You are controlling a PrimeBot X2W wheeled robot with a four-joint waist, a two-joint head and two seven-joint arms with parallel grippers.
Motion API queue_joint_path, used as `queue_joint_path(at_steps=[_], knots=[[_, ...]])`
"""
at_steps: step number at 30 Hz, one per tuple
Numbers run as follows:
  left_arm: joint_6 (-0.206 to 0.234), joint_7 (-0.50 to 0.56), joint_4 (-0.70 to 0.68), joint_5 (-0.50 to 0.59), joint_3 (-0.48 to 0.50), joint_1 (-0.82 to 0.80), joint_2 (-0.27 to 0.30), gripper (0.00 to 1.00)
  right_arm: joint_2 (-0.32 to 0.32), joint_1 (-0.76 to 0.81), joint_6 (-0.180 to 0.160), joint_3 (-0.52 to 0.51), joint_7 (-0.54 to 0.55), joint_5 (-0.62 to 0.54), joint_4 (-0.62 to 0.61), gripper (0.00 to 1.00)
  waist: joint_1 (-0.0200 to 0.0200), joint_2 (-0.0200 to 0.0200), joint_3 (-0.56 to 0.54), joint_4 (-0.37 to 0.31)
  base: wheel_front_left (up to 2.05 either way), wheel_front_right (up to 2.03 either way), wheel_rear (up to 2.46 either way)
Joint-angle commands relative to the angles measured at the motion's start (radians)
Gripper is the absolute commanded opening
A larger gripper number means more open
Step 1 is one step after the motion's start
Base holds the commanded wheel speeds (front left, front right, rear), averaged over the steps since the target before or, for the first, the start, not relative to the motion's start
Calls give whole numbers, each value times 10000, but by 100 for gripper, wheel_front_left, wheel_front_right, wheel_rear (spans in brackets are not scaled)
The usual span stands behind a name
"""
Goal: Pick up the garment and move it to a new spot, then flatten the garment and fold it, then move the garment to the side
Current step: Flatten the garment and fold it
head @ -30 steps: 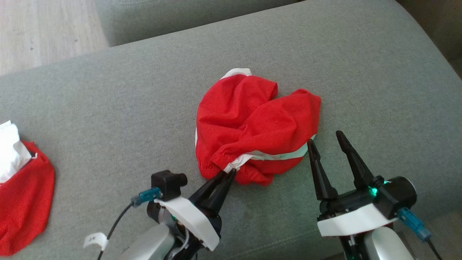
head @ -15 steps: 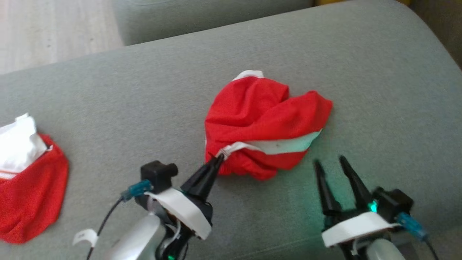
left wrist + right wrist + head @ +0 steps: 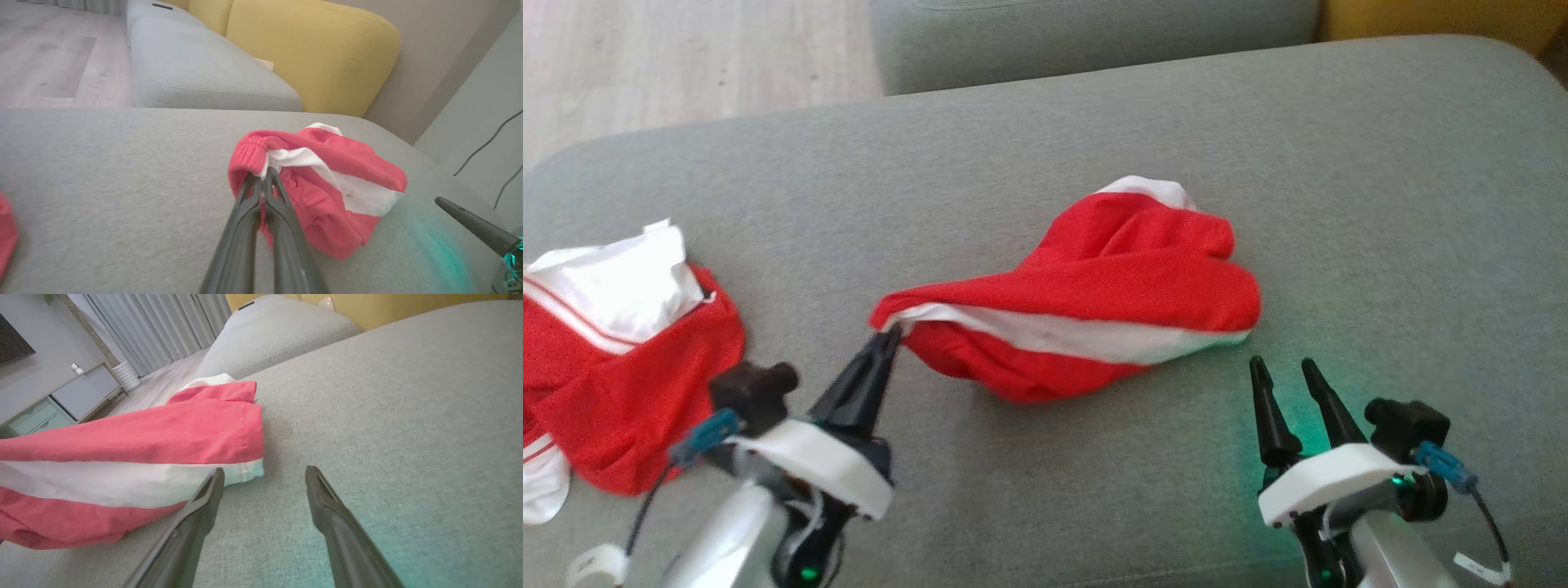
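The shorts need to go to a new spot, so my right gripper should grab them by their hemmed leg end (image 3: 1239,315) (image 3: 250,458) next.
The garment (image 3: 1111,302) is red shorts with a white side stripe, lying crumpled and stretched leftward on the grey sofa cushion (image 3: 1380,204). My left gripper (image 3: 888,335) is shut on the garment's elastic waistband at its left tip; in the left wrist view the left gripper (image 3: 263,179) pinches the gathered waistband of the garment (image 3: 339,183). My right gripper (image 3: 1286,369) stands open just right of and below the garment's right end, holding nothing. In the right wrist view the right gripper (image 3: 263,473) stands beside the garment (image 3: 143,457), whose white hem lies next to the left finger.
A second red and white garment (image 3: 613,351) lies heaped at the cushion's left edge. Another grey cushion (image 3: 1094,33) sits behind, with wooden floor (image 3: 686,57) at the far left. A yellow backrest (image 3: 310,53) and a wall with cables (image 3: 482,122) stand beyond.
My left gripper closed on the waistband and pulled it left, stretching the garment out. The right gripper lowered toward the cushion. The head camera also shifted, so the left heap shows more.
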Motion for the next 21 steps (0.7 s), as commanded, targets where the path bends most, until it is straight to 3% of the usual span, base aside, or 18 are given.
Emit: queue_joint_path(at_steps=[1, 5, 8, 18, 19, 20, 21], knots=[[0, -122, -274, 71, 505, -166, 338, 0, -35, -277, 52, 222, -95, 69, -112, 100, 0, 0, -18, 137, 0, 0, 0], [0, -122, -142, 10, 544, -179, 547, 0, -35, -603, 52, 467, -95, 103, 603, 100, 0, 0, -40, 484, 0, 0, 0], [0, -122, -30, -32, 417, -306, 574, 0, -35, -878, 52, 1245, -95, -253, 1451, 100, 0, 0, -46, 747, 0, 0, 0], [0, -122, 20, -30, 239, -504, 508, 0, -35, -1474, 52, 1322, -95, -944, 1844, 100, 0, 0, 68, 1054, 0, 0, 0], [0, -122, 32, -25, 220, -526, 504, 0, -35, -1533, 52, 1327, -95, -952, 1895, 85, 0, 0, 71, 1071, 0, 0, 0], [0, -122, 32, -25, 220, -526, 504, 0, -35, -1533, 52, 1327, -95, -952, 1895, 85, 0, 0, 71, 1071, 0, 0, 0], [0, -122, 41, -27, 201, -545, 496, 0, -35, -1570, 52, 1346, -95, -905, 1974, 44, 0, 0, 67, 1086, 0, 0, 0]])
